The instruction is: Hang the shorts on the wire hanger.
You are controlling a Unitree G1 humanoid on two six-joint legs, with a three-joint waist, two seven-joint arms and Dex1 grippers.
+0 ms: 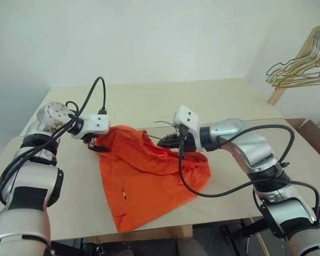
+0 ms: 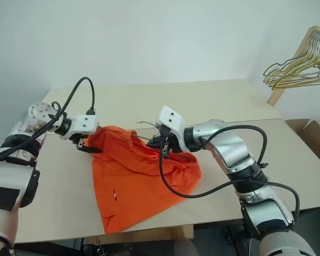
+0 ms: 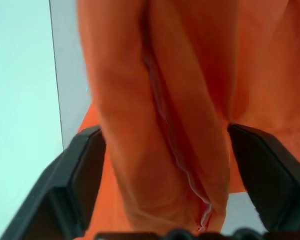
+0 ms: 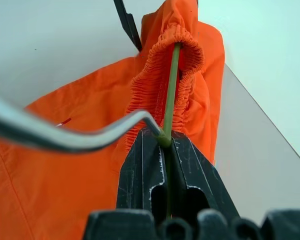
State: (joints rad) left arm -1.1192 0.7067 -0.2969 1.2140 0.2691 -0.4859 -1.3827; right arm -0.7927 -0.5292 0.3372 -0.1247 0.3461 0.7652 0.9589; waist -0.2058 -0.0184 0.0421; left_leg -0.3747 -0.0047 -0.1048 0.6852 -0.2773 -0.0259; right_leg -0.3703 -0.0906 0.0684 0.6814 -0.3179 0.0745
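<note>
A loose fold (image 1: 102, 142) of the orange shorts stands up while the rest lies slack (image 1: 141, 194) on the tabletop. My left gripper will grab that fold next.
The bright orange shorts (image 1: 144, 181) lie crumpled on the table, their top end lifted between my two grippers. My right gripper (image 4: 164, 137) is shut on the thin olive wire hanger (image 4: 171, 85), whose wire runs up into the gathered waistband (image 4: 162, 65); its hook (image 1: 162, 123) curves out beside the fingers. At the shorts' left upper corner, my left gripper (image 1: 96, 145) stands open, and in the left wrist view a loose fold of orange fabric (image 3: 160, 125) hangs between its fingers (image 3: 85, 170). Most of the hanger is hidden inside the fabric.
The pale wooden table (image 1: 213, 101) extends far behind the shorts. A bunch of several gold wire hangers (image 1: 301, 72) hangs on a wooden rack at the far right. A cardboard box (image 1: 316, 136) sits beyond the table's right edge. The shorts' lower end reaches the front edge.
</note>
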